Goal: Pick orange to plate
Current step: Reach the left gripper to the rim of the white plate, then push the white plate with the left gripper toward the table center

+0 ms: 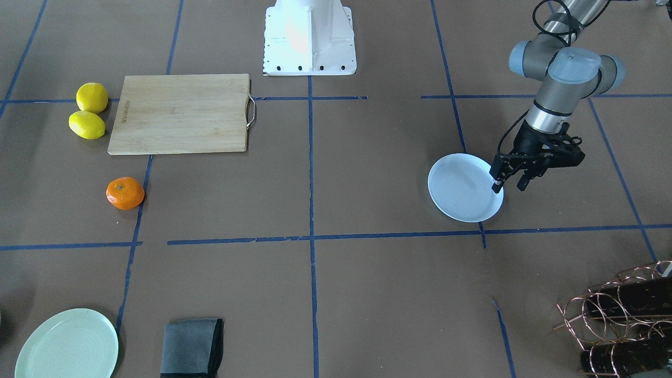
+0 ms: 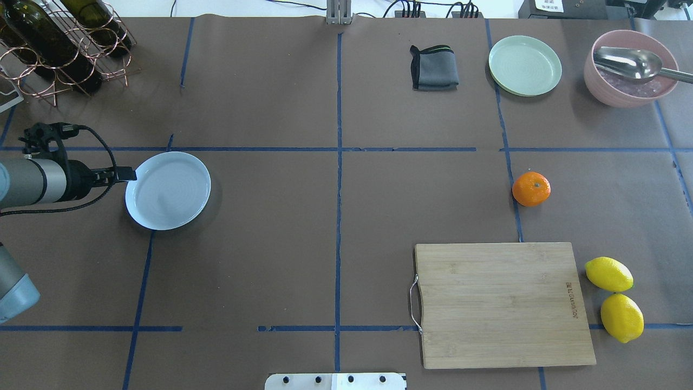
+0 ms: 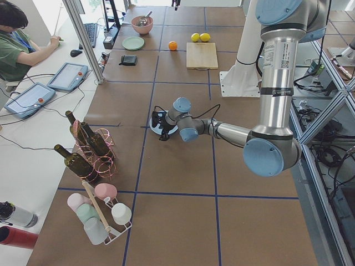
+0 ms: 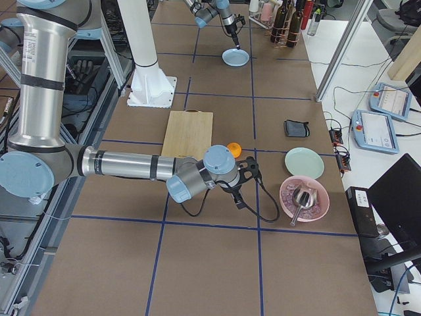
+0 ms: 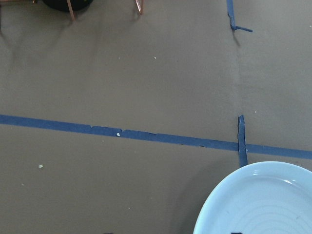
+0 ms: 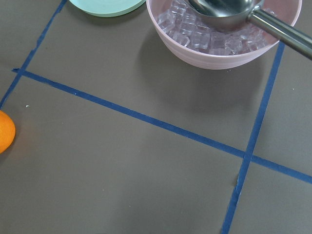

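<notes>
Next, my left gripper grabs the pale bluish plate by its rim (image 1: 501, 196) to bring the plate closer to the orange (image 1: 125, 193).
The orange (image 2: 531, 188) lies on the brown table by a blue tape line, beyond the cutting board; it also shows at the left edge of the right wrist view as the orange (image 6: 4, 137). On the left part of the table lies the pale bluish plate (image 2: 168, 189), with nothing on it. My left gripper (image 1: 510, 184) is open and points down at the plate (image 1: 462, 189), one finger over its rim and the other outside it. My right gripper (image 4: 238, 197) shows only in the exterior right view and at the top edge of the left view; it is open.
A wooden cutting board (image 2: 501, 303) lies near the robot, with two lemons (image 2: 609, 274) beside it. At the far side are a green plate (image 2: 524, 65), a pink bowl (image 2: 606, 95) of ice with a metal scoop, and a grey cloth (image 2: 434, 67). A wine rack (image 2: 54, 43) stands far left.
</notes>
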You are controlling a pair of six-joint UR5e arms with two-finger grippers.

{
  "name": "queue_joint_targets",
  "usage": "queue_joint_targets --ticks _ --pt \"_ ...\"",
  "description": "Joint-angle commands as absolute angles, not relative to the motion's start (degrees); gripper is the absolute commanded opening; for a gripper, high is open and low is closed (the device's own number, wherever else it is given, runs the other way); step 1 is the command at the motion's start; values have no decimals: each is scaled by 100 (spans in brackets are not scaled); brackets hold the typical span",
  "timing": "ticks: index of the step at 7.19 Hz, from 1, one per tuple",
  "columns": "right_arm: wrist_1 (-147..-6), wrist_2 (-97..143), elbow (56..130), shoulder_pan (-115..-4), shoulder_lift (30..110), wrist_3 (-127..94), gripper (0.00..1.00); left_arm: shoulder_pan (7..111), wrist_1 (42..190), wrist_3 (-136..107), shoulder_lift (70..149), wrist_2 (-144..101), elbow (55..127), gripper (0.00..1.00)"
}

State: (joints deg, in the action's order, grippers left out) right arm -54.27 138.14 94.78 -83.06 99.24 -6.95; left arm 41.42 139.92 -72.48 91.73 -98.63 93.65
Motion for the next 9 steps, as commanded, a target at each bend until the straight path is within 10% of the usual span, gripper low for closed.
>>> queue_joint_targets --ticks 1,2,3,9 --pt "-5432 13808 9475 -8306 9932 -694 100 4017 13983 -7269 9202 -9835 9334 34" --pt "-5423 13808 9475 -8306 9932 -694 100 4017 13983 -7269 9202 -9826 9343 6" --pt "-5423 13808 9475 -8306 9932 -694 100 4008 13983 -7251 9193 -9826 9343 0" --pt "-5432 13808 9475 -8306 9932 -721 100 3990 13022 -7774 10663 -9914 9643 0"
